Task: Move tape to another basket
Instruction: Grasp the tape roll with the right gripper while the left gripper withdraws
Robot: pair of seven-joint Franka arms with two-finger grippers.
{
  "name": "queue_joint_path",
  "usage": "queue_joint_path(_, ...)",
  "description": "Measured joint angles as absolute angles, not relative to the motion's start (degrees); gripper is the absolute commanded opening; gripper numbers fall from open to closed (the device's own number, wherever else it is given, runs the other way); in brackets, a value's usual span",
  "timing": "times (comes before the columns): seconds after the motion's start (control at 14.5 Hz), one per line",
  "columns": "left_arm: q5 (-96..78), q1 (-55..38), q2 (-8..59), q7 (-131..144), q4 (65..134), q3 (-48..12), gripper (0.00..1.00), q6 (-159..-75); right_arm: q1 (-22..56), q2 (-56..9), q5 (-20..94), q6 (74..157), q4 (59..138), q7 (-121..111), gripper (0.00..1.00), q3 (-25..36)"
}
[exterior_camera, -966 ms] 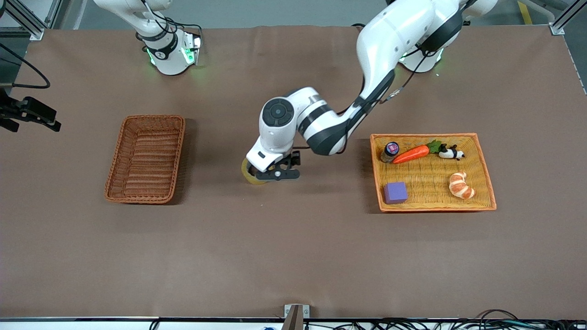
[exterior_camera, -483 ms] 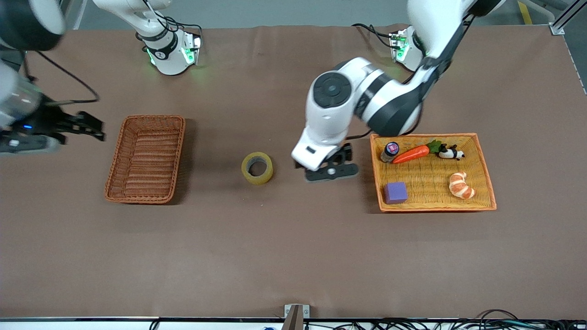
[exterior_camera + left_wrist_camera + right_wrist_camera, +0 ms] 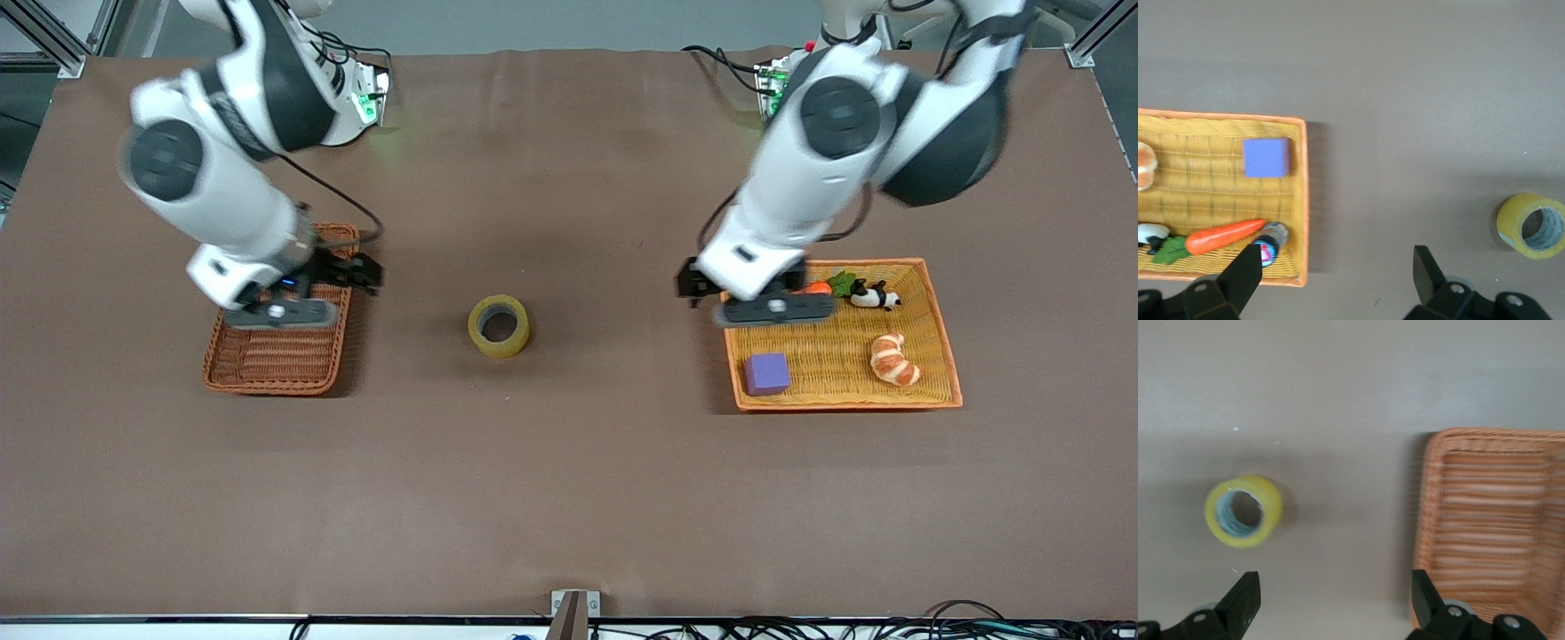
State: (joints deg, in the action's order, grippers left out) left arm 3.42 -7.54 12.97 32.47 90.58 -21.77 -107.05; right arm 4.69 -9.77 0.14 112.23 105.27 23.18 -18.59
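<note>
Next, my right gripper grabs the tape roll by its ring side point(image 3: 518, 310) to move the roll into the reddish-brown wicker basket point(image 3: 267, 364).
The yellowish tape roll point(image 3: 499, 326) lies flat on the brown table, midway between the two containers and held by nothing. It also shows in the right wrist view point(image 3: 1243, 511) and the left wrist view point(image 3: 1531, 225). The reddish-brown wicker basket point(image 3: 267, 364) stands toward the right arm's end and holds nothing that I can see. My right gripper point(image 3: 298, 300) is open and empty over the basket's edge on the tape's side point(image 3: 1331, 597). My left gripper point(image 3: 772, 307) is open and empty over the tray's edge on the tape's side point(image 3: 1338, 273).
The orange-yellow woven tray point(image 3: 938, 356) toward the left arm's end holds a purple cube point(image 3: 766, 373), a croissant point(image 3: 893, 359), a carrot point(image 3: 1221, 237), a small panda toy point(image 3: 876, 296) and a small bottle point(image 3: 1270, 240).
My left gripper left the tape on the table and moved back to the tray's edge. My right arm swung in from the table's end to over the basket. The tape stayed put.
</note>
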Motion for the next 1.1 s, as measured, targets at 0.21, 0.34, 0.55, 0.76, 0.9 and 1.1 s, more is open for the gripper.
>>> queue_joint_path(0.21, 1.5, -2.7, 8.5, 28.1, 92.7, -20.9, 1.00, -107.0, 7.4, -13.5, 0.0, 120.6, 110.1, 30.4, 1.00, -21.2)
queue_joint_path(0.34, 1.4, -2.9, 6.1, 27.4, 94.0, -18.0, 1.00, -107.0, 10.0, -17.0, -0.1, 126.6, 112.0, 34.6, 1.00, -21.4)
queue_joint_path(0.55, 1.4, -3.0, 2.7, 23.6, 95.5, -13.6, 1.00, -105.9, 13.1, -23.7, -2.2, 135.0, 113.7, 39.9, 1.00, -21.4)
queue_joint_path(0.76, 1.3, -4.2, -0.1, 18.8, 96.2, -9.1, 1.00, -102.7, 14.1, -27.9, -4.8, 137.8, 113.8, 41.5, 1.00, -21.4)
queue_joint_path(0.9, 0.2, -5.5, -1.5, 15.6, 96.4, -5.3, 1.00, -100.7, 13.9, -28.8, -6.7, 138.1, 113.8, 41.7, 1.00, -21.0)
queue_joint_path(1.1, -1.3, -5.7, -2.5, 12.7, 96.6, -2.6, 1.00, -98.2, 13.3, -29.9, -7.1, 140.3, 113.8, 42.1, 1.00, -20.5)
